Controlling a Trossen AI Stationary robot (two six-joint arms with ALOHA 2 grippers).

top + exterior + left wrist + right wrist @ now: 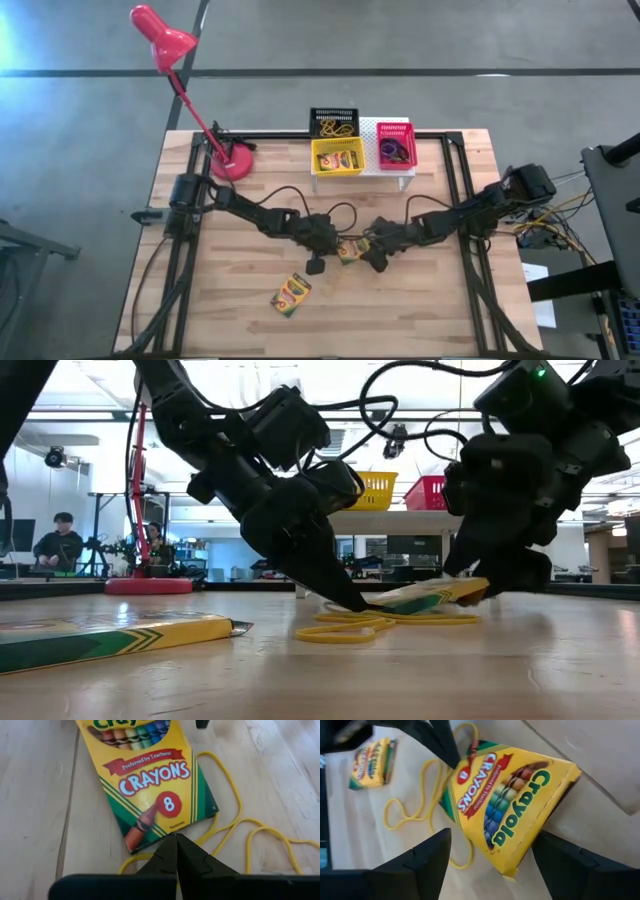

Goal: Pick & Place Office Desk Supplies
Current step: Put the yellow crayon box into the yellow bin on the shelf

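The right gripper grabs the tilted crayon box by its Crayola-lettered end (360, 248) next. Then it puts the box in the yellow basket (337, 157) with the other crayons.
A yellow-green crayon box (349, 250) lies at the table's middle between my two grippers, on a loose yellow rubber band (235, 820). The box is tilted: the end toward the left arm is on the table, the other end (465, 591) is raised. My left gripper (176, 840) is shut, with its tips down at the low end. My right gripper (491, 835) stands open with a finger on either side of the raised end. A second crayon box (291, 294) lies flat nearer the front edge. My left gripper's shut fingertips (356, 603) slant down onto the table at the bottom edge of the box's low end (165, 832), where the rubber band runs under them. I cannot tell whether the band is caught between them. My right gripper: I cannot tell whether either finger touches the box's raised end (520, 855).
At the back stands a white riser (400, 165) with a yellow basket (337, 157) holding a crayon box, a pink basket (396, 145) and a black basket (333, 124). A red desk lamp (190, 90) is at the back left.
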